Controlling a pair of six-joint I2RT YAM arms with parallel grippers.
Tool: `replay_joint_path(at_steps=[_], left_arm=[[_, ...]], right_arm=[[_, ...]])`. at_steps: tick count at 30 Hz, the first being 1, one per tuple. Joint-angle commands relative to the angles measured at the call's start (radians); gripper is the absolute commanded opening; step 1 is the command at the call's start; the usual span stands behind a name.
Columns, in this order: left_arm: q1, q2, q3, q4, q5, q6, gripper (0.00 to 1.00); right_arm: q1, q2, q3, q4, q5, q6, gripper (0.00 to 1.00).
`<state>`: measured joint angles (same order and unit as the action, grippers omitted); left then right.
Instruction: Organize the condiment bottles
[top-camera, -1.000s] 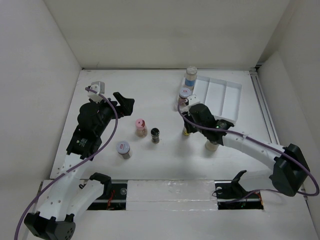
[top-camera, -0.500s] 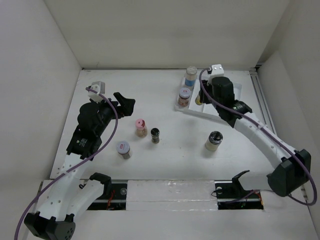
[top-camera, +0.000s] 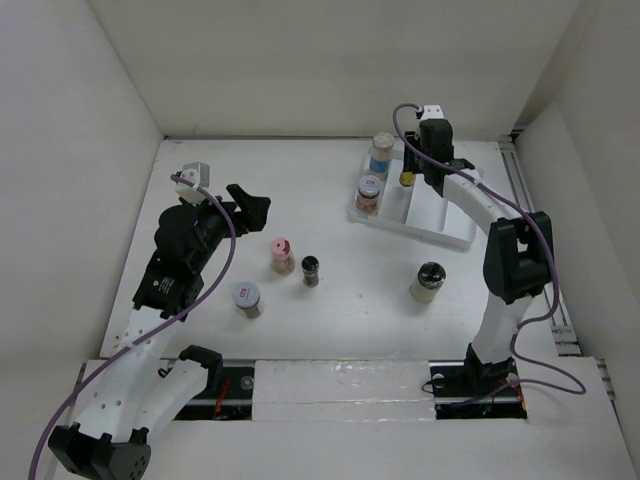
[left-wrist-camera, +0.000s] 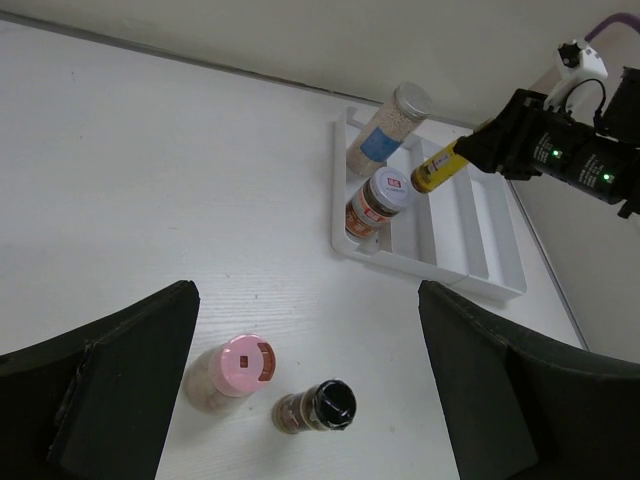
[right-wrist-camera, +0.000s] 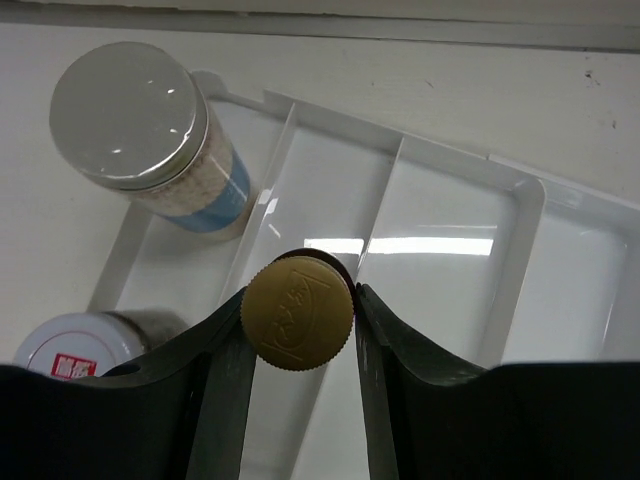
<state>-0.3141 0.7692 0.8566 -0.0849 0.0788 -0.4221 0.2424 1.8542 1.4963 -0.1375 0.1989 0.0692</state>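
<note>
My right gripper should keep holding the bottle until it has moved about 5 cm outward and about 4 cm down, into the open slot beside the silver-capped jar. The bottle is above a thin divider and would likely tip there.
My right gripper is shut on the slim yellow bottle and holds it above the white divided tray, over its left compartments. In the right wrist view the gold cap sits between the fingers. A silver-capped jar and a red-labelled jar stand in the tray's left slot. A pink-capped jar, a small black-capped bottle, a silver-capped jar and a black-capped jar stand on the table. My left gripper is open and empty.
The tray's right compartments hold nothing. White walls enclose the table on three sides, the back wall close behind the tray. In the left wrist view the pink jar and black bottle lie between my open fingers, well below them.
My right arm lifted the yellow bottle from the middle of the table and carried it back over the tray. The left arm has not moved.
</note>
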Motion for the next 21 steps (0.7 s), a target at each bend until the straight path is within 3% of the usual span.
replay_joint_path(at_steps=[1,13,18,21], left_arm=[[-0.002,-0.013,-0.011,0.048,0.009,-0.006,0.88],[-0.002,-0.004,-0.011,0.048,0.009,-0.006,0.88],[-0.002,-0.004,-0.011,0.048,0.009,0.003,0.88],[-0.002,-0.004,-0.011,0.048,0.009,0.003,0.89]], right_arm=[[-0.017,0.037,0.117,0.141,-0.019,-0.020,0.18],[-0.037,0.223,0.228,0.193,-0.030,-0.031,0.17],[-0.037,0.212,0.207,0.193,-0.030,-0.031,0.49],[-0.037,0.166,0.177,0.180,-0.050,-0.031,0.61]])
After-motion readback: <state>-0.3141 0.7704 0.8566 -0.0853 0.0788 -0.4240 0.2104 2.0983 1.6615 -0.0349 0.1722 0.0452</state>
